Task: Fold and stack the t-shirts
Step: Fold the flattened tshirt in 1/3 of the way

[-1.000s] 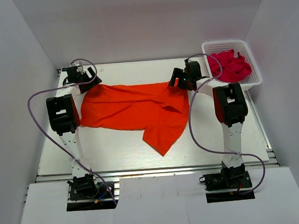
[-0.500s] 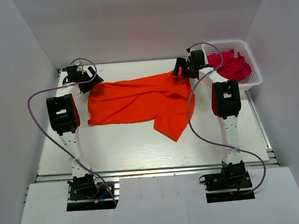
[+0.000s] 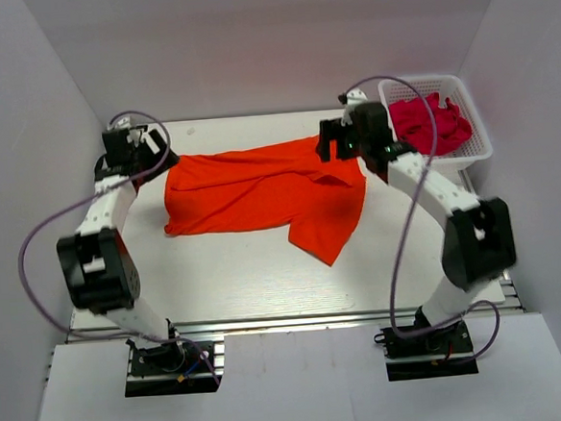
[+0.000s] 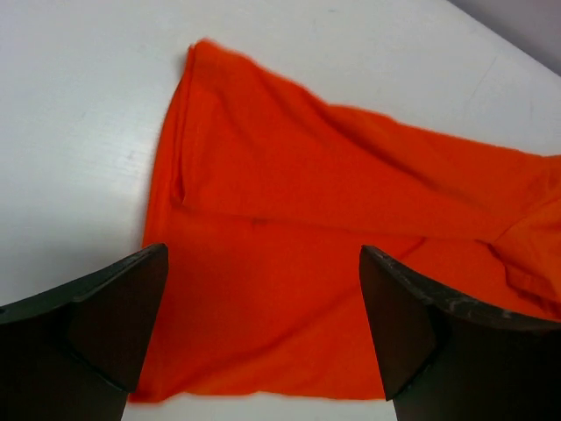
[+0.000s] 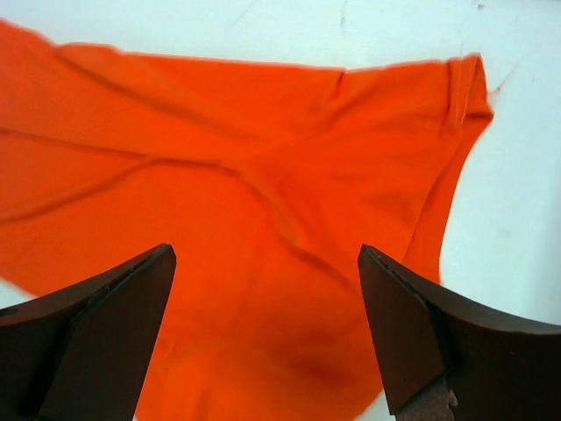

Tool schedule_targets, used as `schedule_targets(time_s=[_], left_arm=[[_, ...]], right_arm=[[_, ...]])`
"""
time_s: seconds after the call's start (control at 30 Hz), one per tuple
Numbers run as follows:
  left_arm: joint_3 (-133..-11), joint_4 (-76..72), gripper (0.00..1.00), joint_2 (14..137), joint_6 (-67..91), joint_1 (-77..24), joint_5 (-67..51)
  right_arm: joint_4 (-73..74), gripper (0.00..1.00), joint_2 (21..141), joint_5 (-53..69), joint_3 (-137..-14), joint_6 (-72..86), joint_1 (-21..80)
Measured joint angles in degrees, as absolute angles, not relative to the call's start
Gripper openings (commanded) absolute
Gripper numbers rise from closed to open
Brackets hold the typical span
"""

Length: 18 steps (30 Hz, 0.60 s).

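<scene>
Next, my left gripper grips the orange t-shirt (image 3: 260,188) by its near corner to fold the t-shirt's near edge over toward its far edge.
An orange t-shirt (image 3: 260,188) lies spread and wrinkled on the white table, one corner hanging toward the front at the lower right. It fills the left wrist view (image 4: 333,228) and the right wrist view (image 5: 237,202). My left gripper (image 3: 134,151) is open and empty, above the table at the shirt's far left end. My right gripper (image 3: 338,141) is open and empty, above the shirt's far right end. Dark pink t-shirts (image 3: 428,123) lie bunched in a white basket (image 3: 477,124).
The basket stands at the table's far right corner, just right of my right arm. White walls close in the table on the left, back and right. Purple cables loop from both arms.
Both grippers have let go of the orange shirt and lifted off it. The shirt was dragged toward the back and now lies still. Both arms have swung outward.
</scene>
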<state>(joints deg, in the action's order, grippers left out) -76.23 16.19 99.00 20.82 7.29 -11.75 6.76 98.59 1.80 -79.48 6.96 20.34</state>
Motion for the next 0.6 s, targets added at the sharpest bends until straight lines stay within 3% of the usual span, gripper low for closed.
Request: schedule_targets(time_s=[0.17, 0.47, 0.5, 0.6], left_arm=[[-58.98, 16.78, 1.0, 84.4, 23.07, 7.4, -5.98], [-44.29, 17.34, 0.73, 82.74, 24.47, 7.95, -1.58], [-44.07, 17.21, 0.65, 83.29, 24.6, 7.95, -1.06], [-44.03, 16.01, 0.6, 86.11, 25.39, 7.95, 0.71]], right_arm=[[2.44, 0.9, 83.53, -1.02, -58.7, 12.08, 22.24], [7.51, 0.9, 73.19, -1.96, -44.6, 17.04, 24.32], [7.79, 0.9, 72.29, -1.85, -44.07, 17.41, 24.4], [9.26, 0.9, 70.57, -1.04, -43.22, 17.63, 24.45]])
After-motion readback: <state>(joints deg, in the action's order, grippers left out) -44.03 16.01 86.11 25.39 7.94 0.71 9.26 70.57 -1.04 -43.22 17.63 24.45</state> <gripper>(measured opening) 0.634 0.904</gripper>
